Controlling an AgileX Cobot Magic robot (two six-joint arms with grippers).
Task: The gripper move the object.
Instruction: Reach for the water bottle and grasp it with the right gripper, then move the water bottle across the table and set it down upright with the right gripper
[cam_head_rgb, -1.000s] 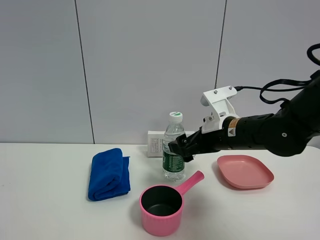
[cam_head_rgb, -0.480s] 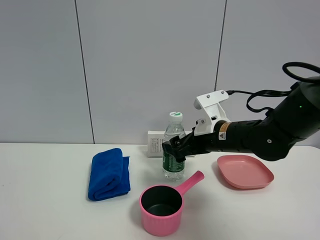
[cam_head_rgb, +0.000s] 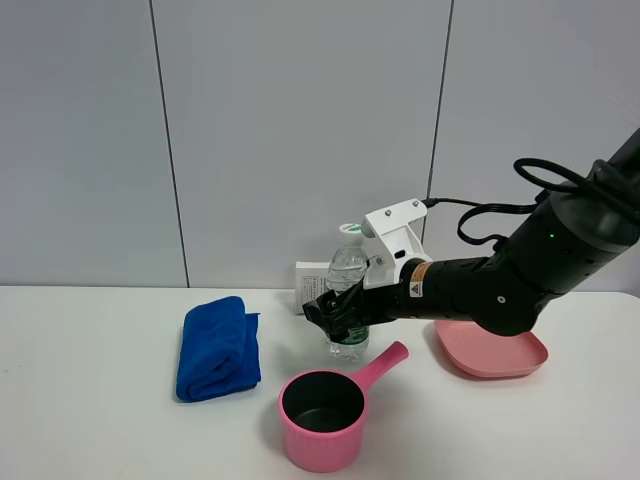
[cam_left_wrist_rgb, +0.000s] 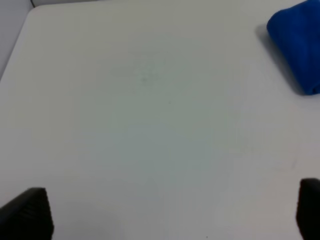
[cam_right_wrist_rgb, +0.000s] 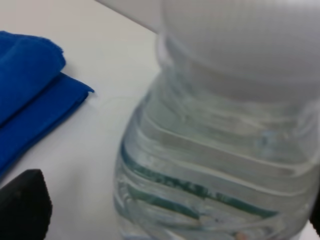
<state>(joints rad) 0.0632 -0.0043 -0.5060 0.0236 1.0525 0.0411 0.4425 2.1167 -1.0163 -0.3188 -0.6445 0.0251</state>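
Observation:
The water bottle needs to be moved. Its part to grip is its clear body between white cap and label, and my right gripper needs to grip it there next.
The clear water bottle with a white cap and dark green label stands upright on the white table, behind the pink pot. My right gripper is open, with its black fingers on either side of the bottle's label, which they partly hide. In the right wrist view the bottle fills the frame between the fingertips, and a gap shows beside one finger. My left gripper is open and empty over bare table, and it does not show in the exterior view.
A folded blue towel lies left of the bottle and also shows in the left wrist view. A pink plate lies at the right under my right arm. A white box stands behind the bottle against the wall.
My right arm has reached further left, so the fingers now straddle the bottle's label. The bottle has not moved.

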